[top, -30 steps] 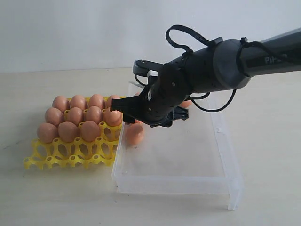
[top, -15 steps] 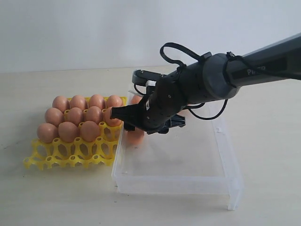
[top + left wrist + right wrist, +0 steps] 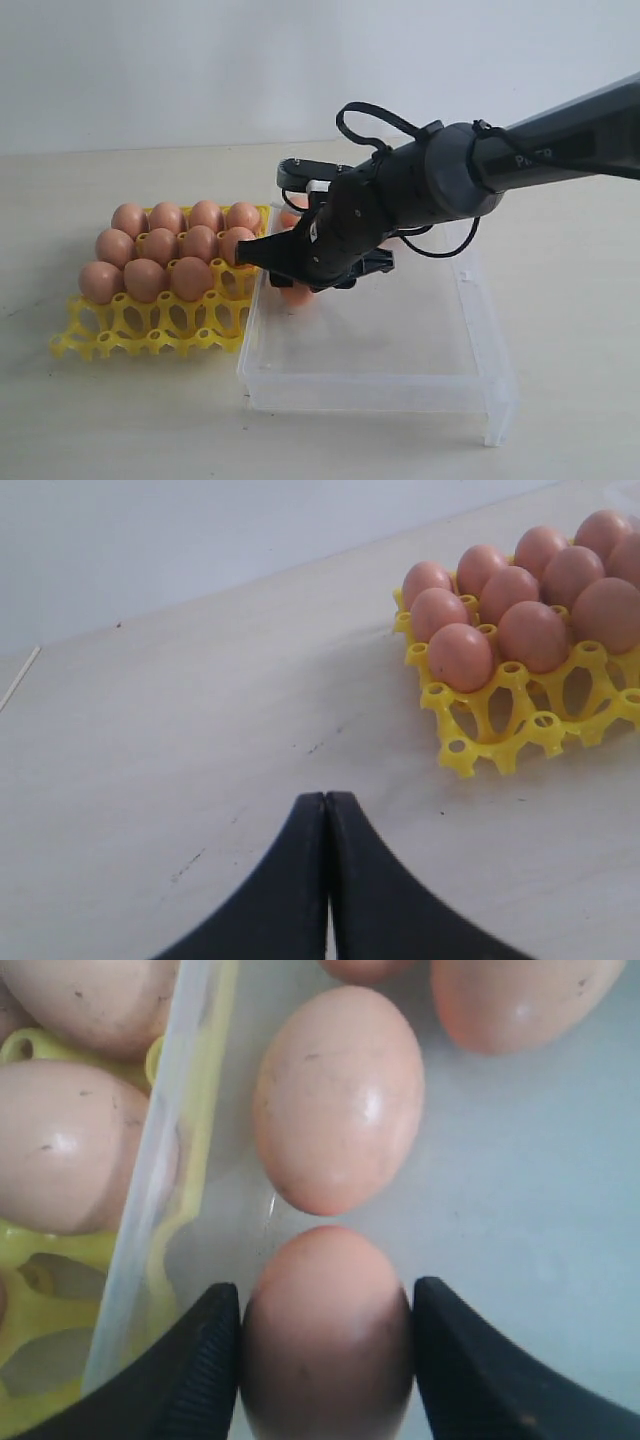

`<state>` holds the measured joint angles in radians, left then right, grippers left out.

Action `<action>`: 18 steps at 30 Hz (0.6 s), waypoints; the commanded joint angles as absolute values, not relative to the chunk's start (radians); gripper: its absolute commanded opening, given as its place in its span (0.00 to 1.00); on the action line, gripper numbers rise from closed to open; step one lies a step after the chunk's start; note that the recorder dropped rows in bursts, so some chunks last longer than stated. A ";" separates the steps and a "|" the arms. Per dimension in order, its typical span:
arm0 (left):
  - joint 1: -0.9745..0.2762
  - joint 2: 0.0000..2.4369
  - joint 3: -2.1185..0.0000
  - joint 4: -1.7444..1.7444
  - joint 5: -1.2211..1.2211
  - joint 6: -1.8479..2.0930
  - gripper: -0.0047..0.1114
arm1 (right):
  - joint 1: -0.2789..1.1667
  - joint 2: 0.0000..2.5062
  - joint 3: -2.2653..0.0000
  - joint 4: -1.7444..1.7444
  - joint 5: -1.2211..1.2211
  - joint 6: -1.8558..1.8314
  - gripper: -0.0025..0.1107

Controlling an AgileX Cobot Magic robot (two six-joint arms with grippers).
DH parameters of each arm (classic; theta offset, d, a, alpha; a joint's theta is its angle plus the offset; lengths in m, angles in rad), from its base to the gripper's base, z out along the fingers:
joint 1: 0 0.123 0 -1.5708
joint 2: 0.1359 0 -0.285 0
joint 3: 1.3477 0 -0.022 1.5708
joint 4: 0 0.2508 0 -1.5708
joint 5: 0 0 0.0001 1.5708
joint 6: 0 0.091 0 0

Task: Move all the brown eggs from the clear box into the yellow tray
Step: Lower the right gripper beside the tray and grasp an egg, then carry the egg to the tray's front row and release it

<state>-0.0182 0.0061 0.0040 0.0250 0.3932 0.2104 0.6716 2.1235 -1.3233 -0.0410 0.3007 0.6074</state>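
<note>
The brown egg stands short of the yellow tray's open cup (image 3: 234, 285), so my right gripper should lift the egg about 4 cm and move it about 6 cm across to the cup next, before releasing it.
The yellow tray (image 3: 150, 325) stands on the left with several brown eggs (image 3: 160, 245) in its back rows. Its front row of cups holds none. To its right lies the clear box (image 3: 400, 370). My right gripper (image 3: 295, 285) is down inside the box by the wall nearest the tray. In the right wrist view the right gripper (image 3: 327, 1310) is shut on a brown egg (image 3: 327, 1340), with both pads against its sides. A second egg (image 3: 340, 1100) lies just beyond it and a third (image 3: 520, 1000) farther off. My left gripper (image 3: 327, 798) is shut and holds nothing, away from the tray (image 3: 500, 750).
The box's thin clear wall (image 3: 160, 1180) runs close beside the held egg, with the tray's yellow lattice (image 3: 40, 1250) right behind it. The right arm's black cable (image 3: 365, 115) loops above the wrist. Bare tabletop (image 3: 200, 710) lies under the left gripper.
The right gripper has come down into the box and its jaws have narrowed round the egg by the wall next to the tray. The eggs in the tray have not moved.
</note>
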 commanded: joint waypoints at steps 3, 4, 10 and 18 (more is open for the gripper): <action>-0.020 0.000 0.000 0.025 0.389 0.206 0.04 | 0.680 1.991 -1.323 -0.065 0.206 0.424 0.02; -0.020 0.000 0.000 0.025 0.389 0.206 0.04 | 0.690 1.976 -1.323 -0.063 0.168 0.385 0.02; -0.020 0.000 0.000 0.025 0.389 0.206 0.04 | 0.743 2.018 -1.289 -0.066 -0.019 0.105 0.02; -0.020 0.000 0.000 0.025 0.389 0.206 0.04 | 0.750 2.096 -1.174 -0.025 -0.331 -0.007 0.02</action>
<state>-0.0182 0.0061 0.0040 0.0250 0.3932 0.2104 0.7478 2.0819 -1.1800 -0.0297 -0.2919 0.0076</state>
